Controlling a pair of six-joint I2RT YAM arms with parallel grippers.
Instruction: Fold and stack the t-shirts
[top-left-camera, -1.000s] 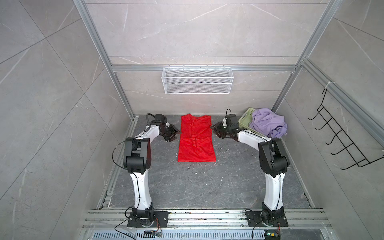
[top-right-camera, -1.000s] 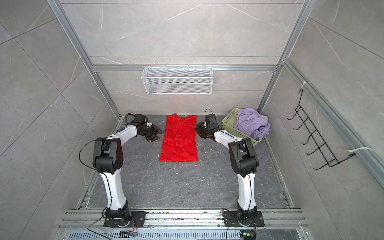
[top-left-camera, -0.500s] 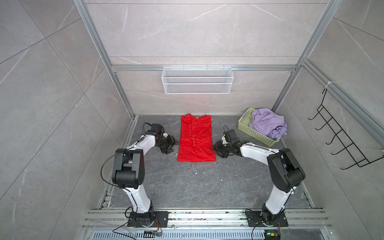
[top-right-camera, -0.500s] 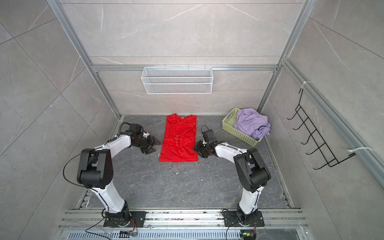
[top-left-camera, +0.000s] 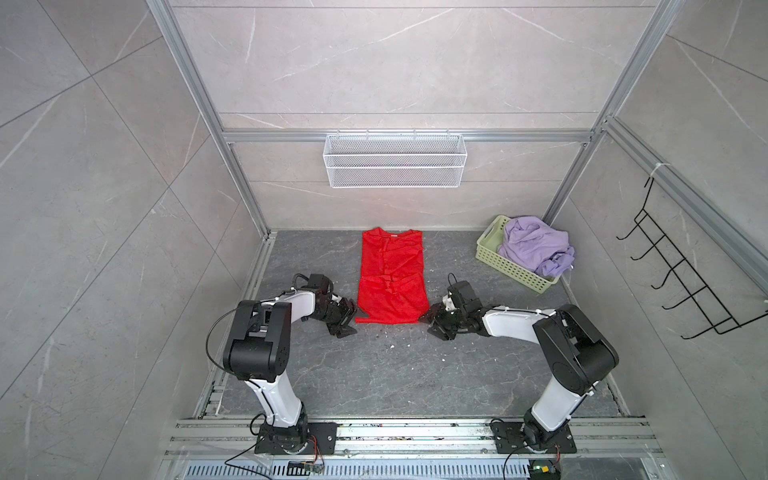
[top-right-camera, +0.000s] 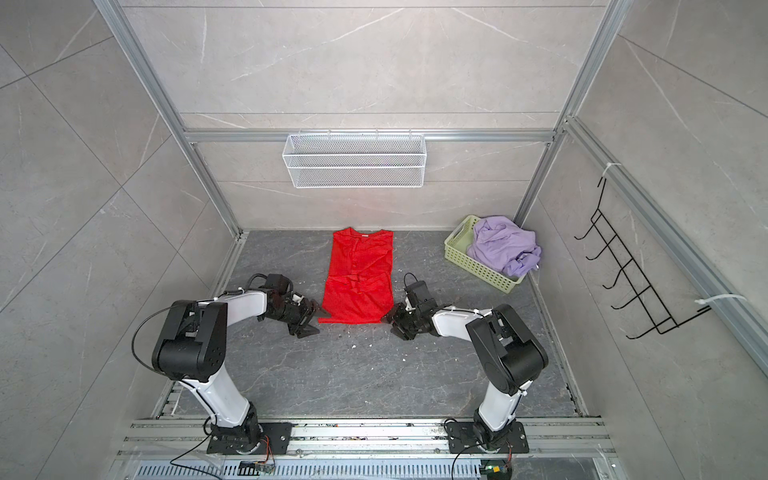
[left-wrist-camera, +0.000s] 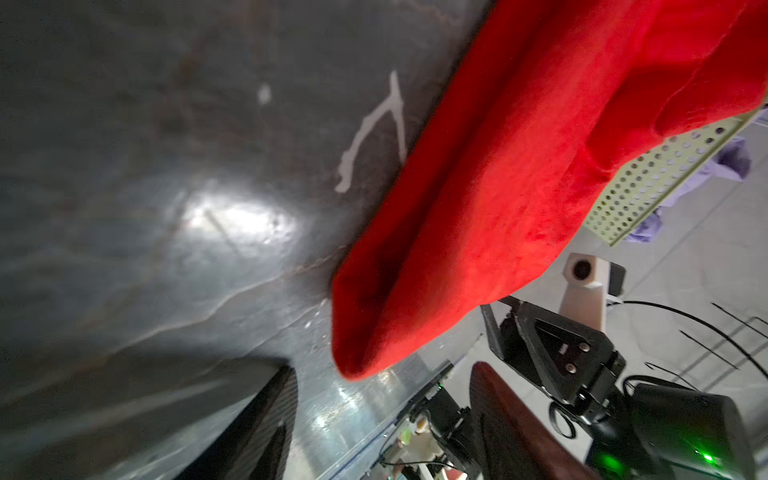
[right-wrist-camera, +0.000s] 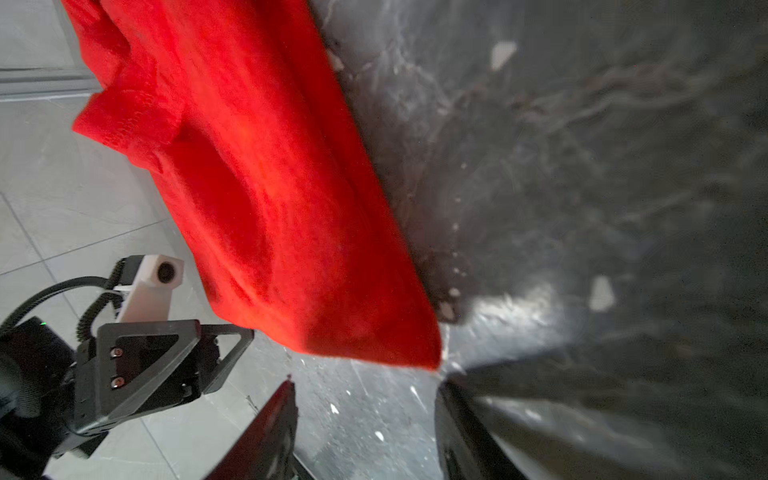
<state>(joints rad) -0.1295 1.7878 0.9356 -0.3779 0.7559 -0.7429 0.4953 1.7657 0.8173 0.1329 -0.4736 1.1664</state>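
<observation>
The left gripper will next take hold of the red t-shirt by its near hem corner (top-left-camera: 360, 320), to fold the hem over toward the collar (top-left-camera: 392, 233).
The red t-shirt (top-left-camera: 392, 278) (top-right-camera: 359, 278) lies flat on the dark floor as a long narrow strip, collar toward the back wall. My left gripper (top-left-camera: 347, 322) (top-right-camera: 311, 322) sits low at the strip's near left corner, jaws open and empty. My right gripper (top-left-camera: 432, 324) (top-right-camera: 395, 324) sits at the near right corner, also open and empty. In the left wrist view the red hem corner (left-wrist-camera: 361, 353) hangs just ahead of the open gripper (left-wrist-camera: 382, 374). The right wrist view shows the other corner (right-wrist-camera: 415, 353) ahead of the gripper (right-wrist-camera: 365, 386). The lilac t-shirt (top-left-camera: 536, 249) lies crumpled in the basket.
The pale green basket (top-left-camera: 494, 253) (top-right-camera: 461, 249) stands at the back right against the wall. A white wire basket (top-left-camera: 395, 166) hangs on the back wall and a black hook rack (top-left-camera: 685, 282) on the right wall. White crumbs dot the floor near the hem.
Both arms have drawn back from the collar end of the red t-shirt to its near hem corners, and both sets of jaws have spread wider. The shirt lies as before.
</observation>
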